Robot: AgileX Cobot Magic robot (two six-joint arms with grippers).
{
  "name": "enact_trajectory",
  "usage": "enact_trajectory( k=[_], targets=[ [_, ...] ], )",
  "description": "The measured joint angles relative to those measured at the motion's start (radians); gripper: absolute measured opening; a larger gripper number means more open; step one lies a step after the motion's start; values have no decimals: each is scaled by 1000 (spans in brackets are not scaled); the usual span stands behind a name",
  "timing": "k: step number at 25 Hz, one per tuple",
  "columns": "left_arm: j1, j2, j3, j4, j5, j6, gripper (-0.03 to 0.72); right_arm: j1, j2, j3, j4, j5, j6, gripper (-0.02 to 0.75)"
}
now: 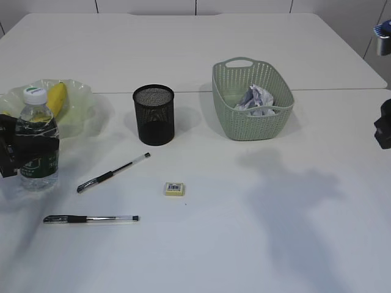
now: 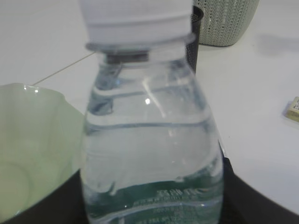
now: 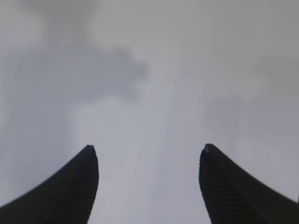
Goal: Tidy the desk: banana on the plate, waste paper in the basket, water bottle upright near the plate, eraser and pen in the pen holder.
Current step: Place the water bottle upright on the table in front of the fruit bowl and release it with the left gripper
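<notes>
The water bottle is upright in my left gripper, its base on the tabletop in front of the plate. My left gripper opens next to release it, but the bottle will tilt against the fingers instead of standing free.
The clear water bottle (image 1: pixel 36 143) with a white cap stands upright just in front of the pale green plate (image 1: pixel 79 113), and my left gripper (image 1: pixel 33 149) is shut on its body. In the left wrist view the bottle (image 2: pixel 149 130) fills the frame between the dark fingers (image 2: pixel 252 200). The banana (image 1: pixel 56 97) lies on the plate. Crumpled waste paper (image 1: pixel 256 101) sits in the green basket (image 1: pixel 250 125). Two pens (image 1: pixel 113 173) (image 1: pixel 90 218) and the yellow eraser (image 1: pixel 174 188) lie on the table in front of the black mesh pen holder (image 1: pixel 154 115). My right gripper (image 3: pixel 147 149) hangs open over bare table.
The right arm (image 1: pixel 383 125) shows only at the far right edge. A seam between two table tops runs behind the basket and holder. In the left wrist view the plate (image 2: pixel 32 140), pen holder (image 2: pixel 196 42), basket (image 2: pixel 224 23) and eraser (image 2: pixel 293 108) appear around the bottle.
</notes>
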Motion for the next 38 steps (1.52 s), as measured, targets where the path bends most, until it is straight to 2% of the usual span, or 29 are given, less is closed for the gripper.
enact_trajectory(
  k=[6, 18, 26, 35, 38],
  targets=[
    [0, 9, -1, -7, 10, 4, 368, 0, 0, 0, -2, -6, 0, 501],
    [0, 10, -1, -8, 10, 6, 426, 0, 0, 0, -2, -7, 0, 501],
    [0, 10, -1, -9, 18, 6, 535, 0, 0, 0, -4, -7, -3, 501],
    [0, 10, -5, -14, 20, 6, 554, 0, 0, 0, -14, -7, -7, 501],
    [0, -4, -5, -14, 20, -3, 588, 0, 0, 0, -16, -5, -7, 501]
  ],
)
